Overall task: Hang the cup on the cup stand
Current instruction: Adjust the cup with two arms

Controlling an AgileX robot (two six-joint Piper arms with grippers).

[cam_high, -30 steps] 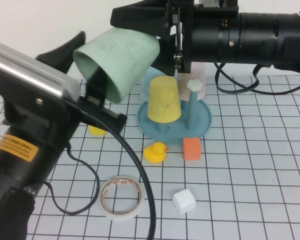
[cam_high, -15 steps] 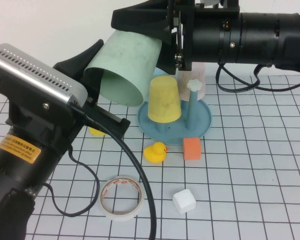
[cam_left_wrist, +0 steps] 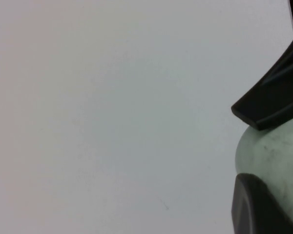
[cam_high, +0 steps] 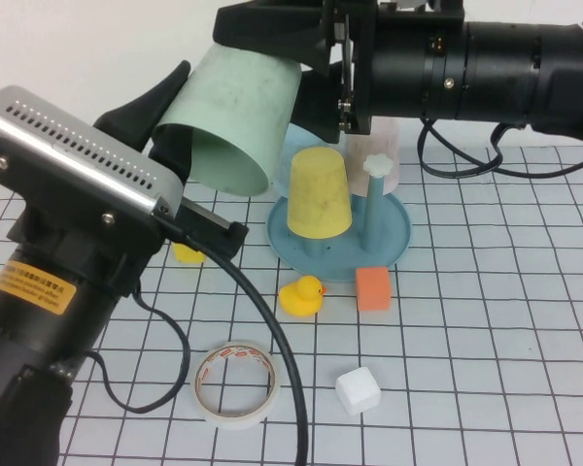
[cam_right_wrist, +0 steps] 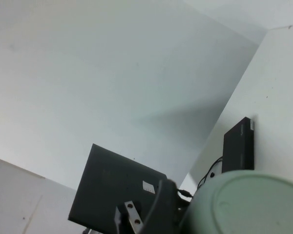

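My right gripper should next pinch the pale sage-green cup by its closed end point(cam_high: 262, 68) to hang it on the flower-knobbed peg point(cam_high: 374, 204).
The pale sage-green cup point(cam_high: 238, 116) is held on its side high above the table, its open mouth toward my left arm. My left gripper point(cam_high: 199, 160) is shut on its rim; in the left wrist view the cup point(cam_left_wrist: 278, 156) sits between two black fingers point(cam_left_wrist: 268, 107). My right gripper point(cam_high: 272, 63) is open at the top, with its fingers on either side of the cup's closed end, which fills the corner of the right wrist view point(cam_right_wrist: 254, 204). The teal cup stand point(cam_high: 394, 233) stands below, with a white flower knob point(cam_high: 376, 165) and an upturned yellow cup point(cam_high: 319, 194) on one peg.
A yellow duck point(cam_high: 301, 294) and an orange block point(cam_high: 373, 288) lie just in front of the stand. A white cube point(cam_high: 358, 390) and a tape roll point(cam_high: 236, 382) lie nearer. A pale pink cup point(cam_high: 389, 146) sits on a back peg of the stand.
My left gripper has shut on the rim of the green cup, with its closed end between the right gripper's fingers. The right arm has not moved.
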